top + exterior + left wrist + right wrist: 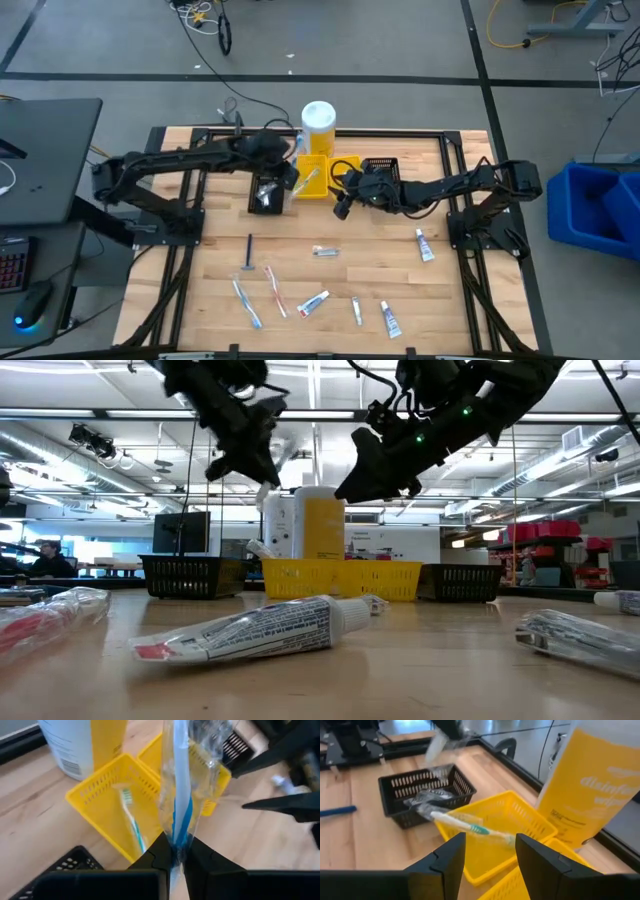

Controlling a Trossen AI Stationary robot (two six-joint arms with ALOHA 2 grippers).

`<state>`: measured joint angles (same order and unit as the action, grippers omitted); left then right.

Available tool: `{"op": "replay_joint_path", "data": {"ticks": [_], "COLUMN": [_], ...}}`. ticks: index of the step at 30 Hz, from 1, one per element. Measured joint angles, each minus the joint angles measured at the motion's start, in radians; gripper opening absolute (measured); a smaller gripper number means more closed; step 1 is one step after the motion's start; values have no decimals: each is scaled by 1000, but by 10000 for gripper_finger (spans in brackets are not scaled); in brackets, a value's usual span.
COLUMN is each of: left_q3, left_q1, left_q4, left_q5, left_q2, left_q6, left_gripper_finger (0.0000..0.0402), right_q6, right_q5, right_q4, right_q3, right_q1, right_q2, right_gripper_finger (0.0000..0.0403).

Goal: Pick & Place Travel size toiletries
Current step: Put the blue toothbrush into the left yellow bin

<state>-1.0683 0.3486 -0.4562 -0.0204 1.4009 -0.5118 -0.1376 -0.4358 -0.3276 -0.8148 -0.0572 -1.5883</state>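
Observation:
My left gripper keeps hold of the wrapped toothbrush (181, 785) for now, since it hangs high above the yellow bin's rim. It should first move about 6 cm across, over the left yellow bin, and about 4 cm down before it's time to let go.
My left gripper (291, 172) is shut on a blue-and-white toothbrush in a clear wrapper (180, 775), above the left yellow bin (312, 180). A green-and-white toothbrush (131, 820) leans inside that bin, its handle end across the rim (470, 827). My right gripper (490, 845) stands open beside the yellow bins (341, 205), with nothing between its fingers. More toiletries lie on the near half of the table: a dark razor (248, 250), toothbrushes (245, 302) (274, 290) and several small tubes (313, 302) (425, 245). My left gripper pinches the wrapped toothbrush by one end (176, 834) between its two fingers, through the clear wrapper. The fingers slant down from the table's left side and lie along the toothbrush. It sticks out past the fingertips, lifted clear over the yellow bin (115, 795).
A tall white-and-yellow container (318, 125) stands behind the yellow bins. One black bin (265, 195) holding a wrapped item sits left of them, another (382, 170) sits right. A toothpaste tube (260, 630) lies near the front edge. Bare wood shows around the loose items.

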Motion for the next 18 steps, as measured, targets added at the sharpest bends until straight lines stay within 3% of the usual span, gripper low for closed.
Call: {"op": "replay_joint_path", "data": {"ticks": [9,18], "left_q3": [-281,-328], "left_q1": [-13,-4], "left_q4": [-286,-314], "left_q5": [2,48], "left_q2": [332,436], "left_q6": [114,122], "left_gripper_finger": [42,44], "right_q6": [-1,-40], "right_q5": [1,2], "right_q4": [32,61], "right_q3": [0,0], "right_q1": [-8,-7], "right_q2": [0,0], "right_gripper_finger": [186,181]}}
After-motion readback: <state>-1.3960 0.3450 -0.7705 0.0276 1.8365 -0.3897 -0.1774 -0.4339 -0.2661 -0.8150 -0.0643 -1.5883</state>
